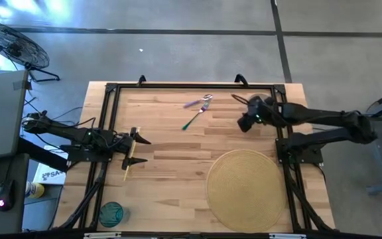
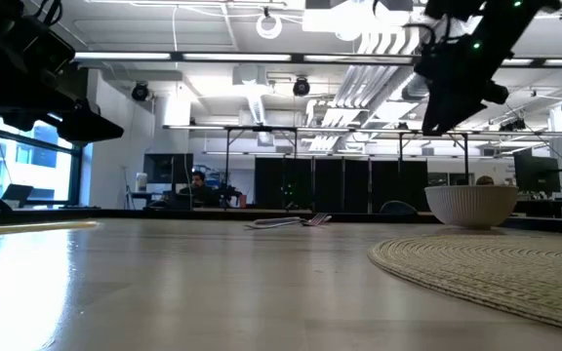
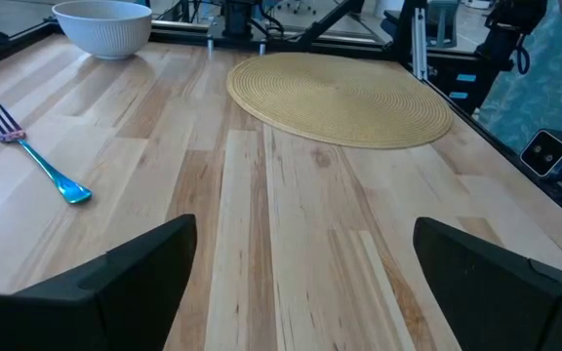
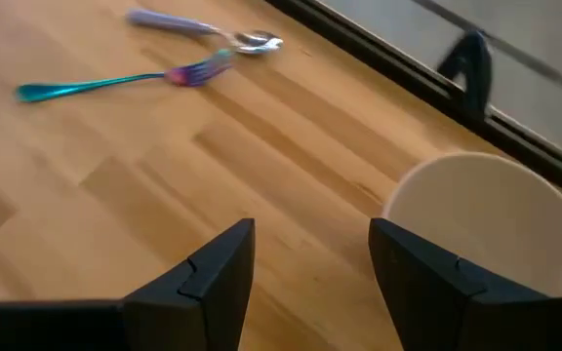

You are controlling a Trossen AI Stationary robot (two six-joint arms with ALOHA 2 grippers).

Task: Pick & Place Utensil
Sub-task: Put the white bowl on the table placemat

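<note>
I should grab the white bowl by its rim (image 4: 400, 191) with my right gripper next, to set the bowl on the round woven placemat.
A fork (image 1: 195, 117) with a teal handle and a spoon (image 1: 199, 102) with a purple handle lie flat on the wooden table near its far edge, the fork's tines next to the spoon's bowl (image 4: 252, 41). My right gripper (image 1: 245, 123) hangs open above the table to the right of them, tipped downward, with nothing between its fingers (image 4: 310, 239). A white bowl (image 4: 491, 229) stands just beside it. My left gripper (image 1: 138, 149) waits open at the table's left side, and its wrist view shows the fork (image 3: 37, 156) ahead.
A round woven placemat (image 1: 244, 189) lies at the near right. A blue-green glass (image 1: 111, 214) stands at the near left corner. A black frame (image 1: 191, 85) runs along the table's far edge and sides. Bare wood lies between the two grippers.
</note>
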